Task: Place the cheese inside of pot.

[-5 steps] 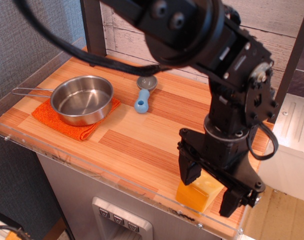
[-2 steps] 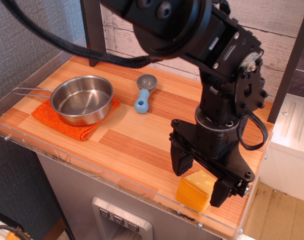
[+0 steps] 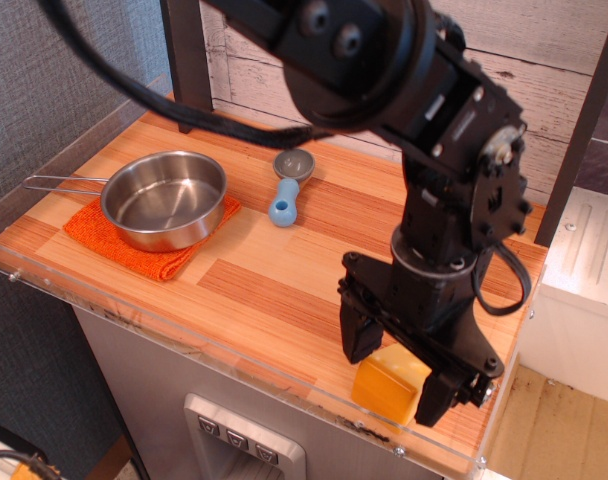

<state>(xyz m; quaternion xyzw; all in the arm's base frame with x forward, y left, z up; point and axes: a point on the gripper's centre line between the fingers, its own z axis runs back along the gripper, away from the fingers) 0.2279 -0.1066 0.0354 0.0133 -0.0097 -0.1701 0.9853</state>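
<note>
My gripper grabs the yellow-orange cheese wedge (image 3: 387, 385) across its body next. Then I place the wedge inside the pot (image 3: 164, 199).
The cheese (image 3: 387, 386) is a yellow-orange wedge block lying on the wooden table near its front right edge. My gripper (image 3: 396, 375) is lowered over it, open, with one black finger (image 3: 356, 335) on the block's left and the other (image 3: 436, 395) on its right, the block between them. I cannot tell whether the fingers touch it. The pot (image 3: 164, 199) is a shiny steel saucepan at the table's left, resting on an orange cloth (image 3: 144, 238), with its wire handle pointing left. It is empty.
A grey scoop with a blue handle (image 3: 287, 187) lies at the back middle of the table. A clear plastic rim (image 3: 234, 355) runs along the table's front and left edges. A dark post (image 3: 189, 60) stands at the back left.
The gripper shifted left and came down slightly over the cheese, its fingers still as wide open. The cheese, pot and scoop have not moved.
</note>
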